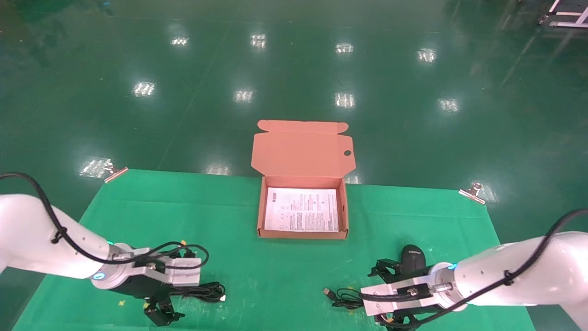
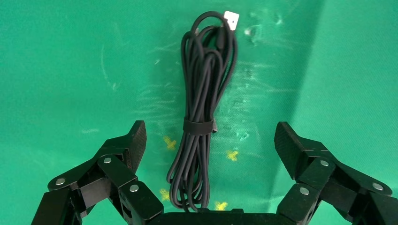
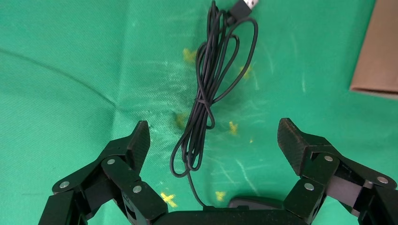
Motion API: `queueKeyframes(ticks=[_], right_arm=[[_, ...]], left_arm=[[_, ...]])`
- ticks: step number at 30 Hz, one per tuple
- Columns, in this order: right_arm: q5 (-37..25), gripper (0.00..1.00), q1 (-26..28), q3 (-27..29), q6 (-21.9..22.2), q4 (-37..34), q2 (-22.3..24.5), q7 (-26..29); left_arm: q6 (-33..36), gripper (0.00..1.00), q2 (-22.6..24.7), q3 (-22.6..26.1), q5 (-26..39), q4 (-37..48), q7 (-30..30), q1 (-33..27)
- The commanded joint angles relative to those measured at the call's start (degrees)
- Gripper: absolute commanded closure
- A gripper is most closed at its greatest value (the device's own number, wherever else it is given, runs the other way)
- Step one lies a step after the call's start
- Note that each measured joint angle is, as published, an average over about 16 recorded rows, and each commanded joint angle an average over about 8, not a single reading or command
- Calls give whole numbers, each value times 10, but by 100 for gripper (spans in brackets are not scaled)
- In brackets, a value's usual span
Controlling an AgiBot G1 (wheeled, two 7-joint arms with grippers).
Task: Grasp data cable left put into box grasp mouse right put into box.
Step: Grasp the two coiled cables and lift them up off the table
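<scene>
The left gripper takes hold of the data cable by its tie strap (image 2: 198, 126) next, to put it in the box.
The data cable (image 1: 202, 291) is a black tied bundle on the green cloth at the front left, its pale plug tip pointing right. My left gripper (image 1: 177, 285) is open just above it. In the left wrist view the data cable (image 2: 202, 112) lies between the spread fingers of my left gripper (image 2: 210, 136), untouched. The mouse (image 1: 413, 257) sits at the front right, its bundled cord (image 1: 344, 298) trailing left. My right gripper (image 1: 383, 296) is open over the cord (image 3: 206, 98) with the mouse's edge (image 3: 256, 202) beneath it. The box (image 1: 342, 209) lies open at the middle.
The box's lid flap (image 1: 301, 149) hangs back past the table's far edge; a box corner (image 3: 378, 56) shows in the right wrist view. Metal clips (image 1: 115, 172) (image 1: 473, 191) hold the green cloth (image 1: 275, 276) at the far corners. Green floor lies beyond.
</scene>
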Motion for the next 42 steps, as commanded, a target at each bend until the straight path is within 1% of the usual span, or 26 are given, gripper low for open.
queueKeyframes(ticks=[1,5,6,7,8,13,14,15,16,42], right_arm=[[-4,0,0,-2,8,-21,-10,-6],[0,0,3,-2,15,-64,-27,-23],[1,4,4,-2,17,-74,-31,-28],[3,15,5,-2,18,-83,-34,-32],[4,28,6,-2,19,-91,-37,-35],[9,91,10,-1,24,-121,-48,-46],[9,99,10,-1,24,-123,-49,-47],[10,100,10,-1,25,-125,-50,-48],[10,100,10,-1,26,-128,-51,-49],[9,100,9,0,22,-112,-45,-44]], left_arm=[[-6,0,11,-4,-7,41,11,-5],[-23,0,28,-10,-18,111,37,-15],[-28,0,32,-12,-21,126,44,-17],[-32,0,35,-13,-23,139,50,-19],[-35,7,38,-15,-25,149,55,-20],[-49,70,47,-22,-36,192,83,-25],[-50,82,48,-22,-37,196,85,-26],[-51,95,49,-23,-38,199,86,-26],[-52,100,49,-24,-39,203,88,-26],[-46,100,44,-20,-34,179,76,-24]])
